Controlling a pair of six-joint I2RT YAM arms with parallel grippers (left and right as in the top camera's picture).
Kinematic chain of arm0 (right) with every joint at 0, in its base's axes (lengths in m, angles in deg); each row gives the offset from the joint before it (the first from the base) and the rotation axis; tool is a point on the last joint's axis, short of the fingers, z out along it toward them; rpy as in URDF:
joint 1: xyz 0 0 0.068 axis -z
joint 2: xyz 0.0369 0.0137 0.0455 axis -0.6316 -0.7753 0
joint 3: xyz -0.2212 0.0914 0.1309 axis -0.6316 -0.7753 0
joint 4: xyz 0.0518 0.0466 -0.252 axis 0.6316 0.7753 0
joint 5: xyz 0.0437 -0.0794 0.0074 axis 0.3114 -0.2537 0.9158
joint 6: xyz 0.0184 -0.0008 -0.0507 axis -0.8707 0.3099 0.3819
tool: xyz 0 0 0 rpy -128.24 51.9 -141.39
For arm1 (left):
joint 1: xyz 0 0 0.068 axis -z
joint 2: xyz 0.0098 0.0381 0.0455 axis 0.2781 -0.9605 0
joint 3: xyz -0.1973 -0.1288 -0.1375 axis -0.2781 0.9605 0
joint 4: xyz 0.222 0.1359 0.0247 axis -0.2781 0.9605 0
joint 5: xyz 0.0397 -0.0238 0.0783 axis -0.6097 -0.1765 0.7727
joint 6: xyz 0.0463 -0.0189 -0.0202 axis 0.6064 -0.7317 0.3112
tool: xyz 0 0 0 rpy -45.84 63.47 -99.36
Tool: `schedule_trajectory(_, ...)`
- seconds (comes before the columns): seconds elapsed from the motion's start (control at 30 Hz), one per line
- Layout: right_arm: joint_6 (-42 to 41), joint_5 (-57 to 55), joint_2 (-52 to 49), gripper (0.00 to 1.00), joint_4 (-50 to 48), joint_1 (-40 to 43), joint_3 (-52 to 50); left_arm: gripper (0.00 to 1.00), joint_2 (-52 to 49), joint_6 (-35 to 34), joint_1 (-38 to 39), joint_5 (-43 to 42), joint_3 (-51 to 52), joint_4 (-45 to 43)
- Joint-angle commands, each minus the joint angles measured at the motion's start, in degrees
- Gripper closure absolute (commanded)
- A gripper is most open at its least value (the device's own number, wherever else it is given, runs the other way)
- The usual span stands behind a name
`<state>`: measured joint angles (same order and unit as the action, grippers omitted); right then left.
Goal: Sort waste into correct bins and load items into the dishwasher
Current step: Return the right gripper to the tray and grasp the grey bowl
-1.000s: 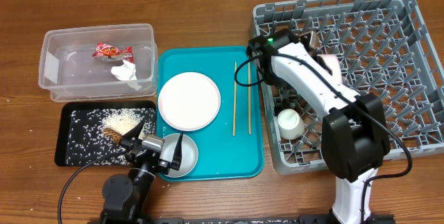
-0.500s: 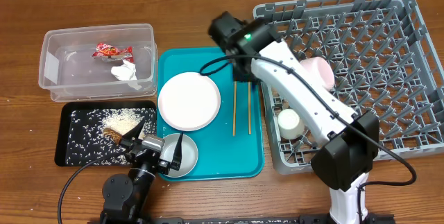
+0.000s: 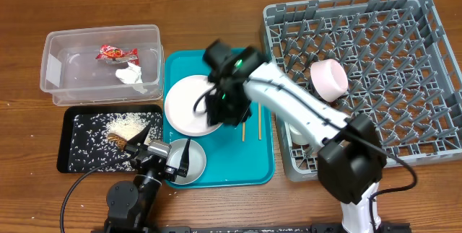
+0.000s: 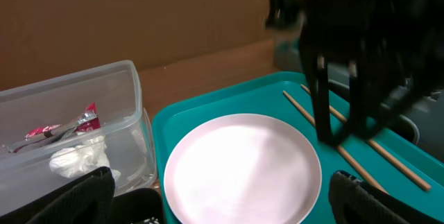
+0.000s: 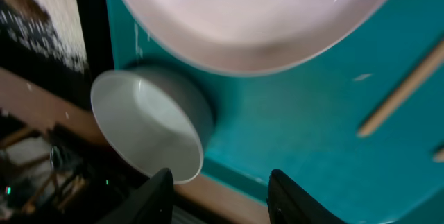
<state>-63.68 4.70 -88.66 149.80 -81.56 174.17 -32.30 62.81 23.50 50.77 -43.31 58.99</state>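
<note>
The robot's right gripper needs to pinch the grey bowl by its rim on the chopsticks' side (image 3: 204, 162) next, so that the bowl's base stays free to load into the grey rack (image 3: 433, 16).
The white plate (image 3: 189, 105) lies on the teal tray (image 3: 220, 172), with the grey bowl (image 3: 192, 162) in front of it. My right gripper (image 3: 225, 110) hangs open and empty over the plate's right edge; its view shows the plate (image 5: 257, 16), the bowl (image 5: 152, 127) and its open fingers (image 5: 218, 196). Two chopsticks (image 3: 244, 128) lie on the tray, partly under the arm. The pinkish bowl (image 3: 330, 79) sits in the grey rack (image 3: 433, 16). The cup is hidden by the arm. My left gripper (image 3: 160, 154) is open by the grey bowl, facing the plate (image 4: 243, 168).
The clear tub (image 3: 58, 45) holds the red wrapper (image 3: 114, 53) and white tissue (image 3: 130, 74). The black tray (image 3: 72, 161) holds rice (image 3: 128, 125) and a brown scrap. The right arm crosses from the rack's left edge over the teal tray.
My right arm has swung left out of the rack to above the plate. The pinkish bowl has been released into the rack. The left arm has not moved.
</note>
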Motion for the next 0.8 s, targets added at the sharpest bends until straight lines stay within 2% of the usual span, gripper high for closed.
schedule_trajectory(0.0, -1.0, 6.6, 1.3, 0.53, -4.2, -6.6, -5.0, 0.0, 0.3, 0.2, -0.2, -0.2, 0.3, -0.2)
schedule_trajectory(0.17, -15.3, -12.5, 1.3, 0.48, -7.7, -12.3, -7.8, 0.0, 0.3, 0.2, -0.2, -0.2, 0.3, -0.1)
schedule_trajectory(0.27, -17.6, -14.1, 0.6, 0.49, -12.5, -12.8, -10.6, 0.0, 0.3, 0.2, -0.2, -0.2, 0.3, -0.1)
schedule_trajectory(0.47, -17.8, -8.5, -1.0, 0.67, -15.6, -12.8, -12.6, 0.0, 0.3, 0.2, -0.2, -0.2, 0.3, -0.1)
schedule_trajectory(0.5, -18.0, -8.5, -1.0, 0.82, -15.5, -12.6, -12.6, 0.0, 0.3, 0.2, -0.2, -0.2, 0.3, -0.1)
schedule_trajectory(0.53, -17.9, -8.7, -0.9, 0.93, -15.0, -12.2, -12.4, 0.0, 0.3, 0.2, -0.2, -0.2, 0.3, -0.1)
schedule_trajectory(0.57, -17.9, -9.0, -0.9, 0.96, -14.6, -11.8, -12.3, 0.0, 0.3, 0.2, -0.2, -0.2, 0.3, -0.2)
schedule_trajectory(0.77, -17.6, -14.3, 5.8, 0.96, -10.8, -3.6, -11.7, 0.0, 0.3, 0.2, -0.2, -0.2, 0.3, -0.1)
